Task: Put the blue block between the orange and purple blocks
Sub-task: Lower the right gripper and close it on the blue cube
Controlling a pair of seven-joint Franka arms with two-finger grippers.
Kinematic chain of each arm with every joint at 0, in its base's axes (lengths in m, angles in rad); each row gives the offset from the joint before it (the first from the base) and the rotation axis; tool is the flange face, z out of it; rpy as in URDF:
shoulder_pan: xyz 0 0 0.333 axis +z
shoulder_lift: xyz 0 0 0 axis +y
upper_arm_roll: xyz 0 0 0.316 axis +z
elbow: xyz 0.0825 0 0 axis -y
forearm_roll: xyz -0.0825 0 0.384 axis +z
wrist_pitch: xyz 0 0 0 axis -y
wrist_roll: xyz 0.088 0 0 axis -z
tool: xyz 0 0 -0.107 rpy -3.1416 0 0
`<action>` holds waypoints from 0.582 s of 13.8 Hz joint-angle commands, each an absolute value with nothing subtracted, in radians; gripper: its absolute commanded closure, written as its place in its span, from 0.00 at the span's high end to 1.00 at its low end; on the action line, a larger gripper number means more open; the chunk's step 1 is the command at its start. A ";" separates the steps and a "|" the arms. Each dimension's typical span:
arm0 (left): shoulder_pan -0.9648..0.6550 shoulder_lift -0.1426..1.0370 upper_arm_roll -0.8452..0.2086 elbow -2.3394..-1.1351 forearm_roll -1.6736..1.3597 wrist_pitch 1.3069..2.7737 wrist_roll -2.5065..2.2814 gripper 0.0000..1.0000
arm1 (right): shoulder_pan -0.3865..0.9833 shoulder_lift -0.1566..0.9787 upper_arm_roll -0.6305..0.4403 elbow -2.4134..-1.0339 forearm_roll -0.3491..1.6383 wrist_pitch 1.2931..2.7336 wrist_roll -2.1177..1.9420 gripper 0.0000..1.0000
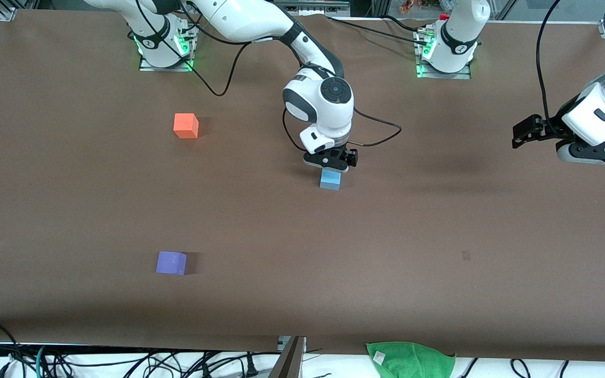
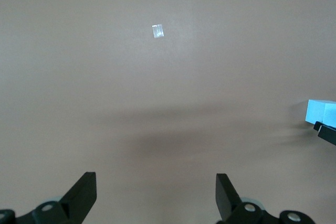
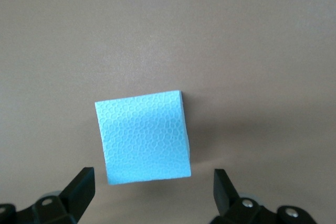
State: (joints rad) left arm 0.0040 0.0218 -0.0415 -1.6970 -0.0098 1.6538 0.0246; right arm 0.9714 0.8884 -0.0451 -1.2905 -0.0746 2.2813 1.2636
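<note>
Next, my right gripper picks up the blue block by its body [image 1: 330,179] [image 3: 143,137], to set it between the orange and purple blocks.
The blue block [image 1: 330,179] sits on the brown table near its middle. My right gripper [image 1: 329,164] hangs just above it, open, with its fingers apart and touching nothing. In the right wrist view the blue block [image 3: 143,136] lies just ahead of the open right gripper [image 3: 152,190]. The orange block [image 1: 186,126] stands toward the right arm's end, farther from the front camera. The purple block [image 1: 171,263] stands nearer to the front camera, roughly in line with the orange one. My left gripper [image 1: 524,130] waits open over the left arm's end of the table; it also shows in the left wrist view [image 2: 156,192].
A green cloth [image 1: 410,359] lies off the table's near edge. Cables run along that edge and near the arm bases. A small pale mark [image 2: 157,31] shows on the table. An edge of the blue block [image 2: 321,113] shows in the left wrist view.
</note>
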 commanded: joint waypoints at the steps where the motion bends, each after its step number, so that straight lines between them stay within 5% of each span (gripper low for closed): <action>1: 0.003 0.008 -0.041 -1.684 -0.028 1.628 0.020 1.00 | 0.982 0.920 -0.055 -1.252 -0.120 2.283 1.261 1.00; 6: 0.003 0.009 -0.041 -1.684 -0.026 1.628 0.020 1.00 | 0.980 0.934 -0.057 -1.253 -0.120 2.318 1.259 1.00; 8: 0.003 0.009 -0.041 -1.684 -0.026 1.628 0.020 1.00 | 0.977 0.934 -0.057 -1.252 -0.120 2.325 1.256 0.92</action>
State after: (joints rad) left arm 0.0040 0.0180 -0.0418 -1.6938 -0.0098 1.6459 0.0246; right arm 0.9714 0.9116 -0.0495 -1.2898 -0.1033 2.3171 1.2598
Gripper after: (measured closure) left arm 0.000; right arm 0.013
